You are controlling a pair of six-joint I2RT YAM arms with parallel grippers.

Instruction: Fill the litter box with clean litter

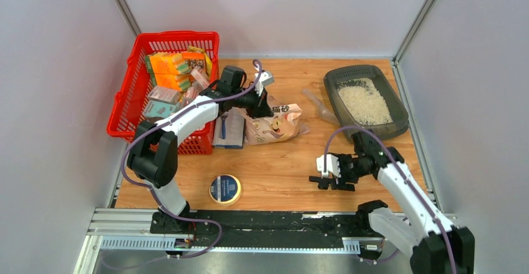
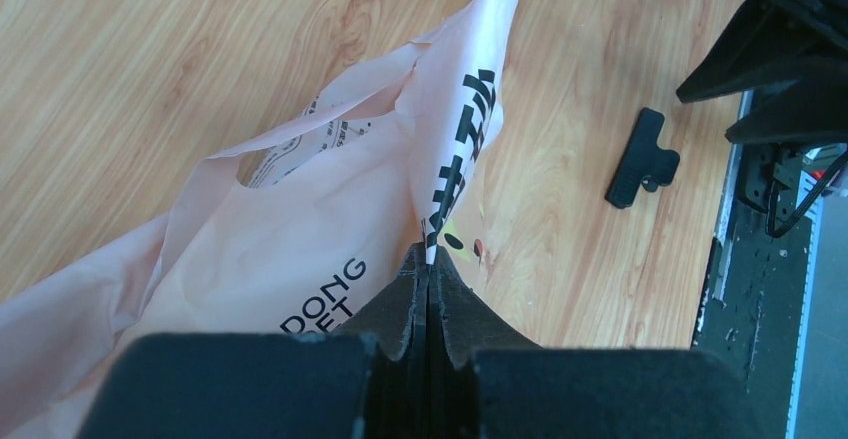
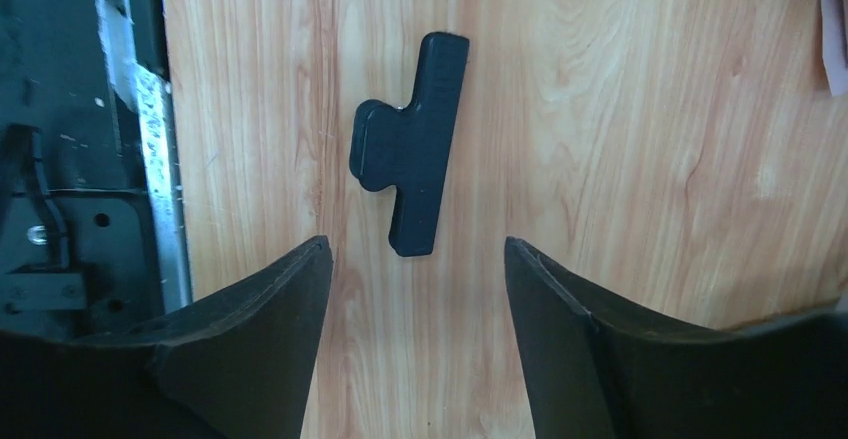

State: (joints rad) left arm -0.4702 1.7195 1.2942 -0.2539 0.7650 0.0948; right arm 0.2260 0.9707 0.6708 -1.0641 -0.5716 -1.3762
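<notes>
The black clip has to close the bag's open top point(image 1: 274, 103), so my right gripper should next grab it by the near end of its long bar and leave the rest free.
The dark grey litter box point(image 1: 359, 70) stands at the back right with pale clean litter point(image 1: 363, 102) spread inside it. A pale pink printed bag point(image 1: 274, 123) lies mid-table, its top open. My left gripper point(image 1: 261, 107) is shut on an upper edge of that bag point(image 2: 300, 259), the fold pinched between the fingertips point(image 2: 428, 259). My right gripper point(image 1: 324, 177) hovers open over the near right of the table. A black clip point(image 3: 412, 144) lies on the wood just beyond its fingers point(image 3: 418, 249), untouched. The left wrist view also shows the clip point(image 2: 640, 157).
A red mesh basket point(image 1: 128, 108) full of packets stands at the back left. A grey notebook with a blue pen on it lies beside the bag. A translucent scoop point(image 1: 318, 105) rests left of the litter box. A blue tape roll point(image 1: 225, 188) sits near the front rail.
</notes>
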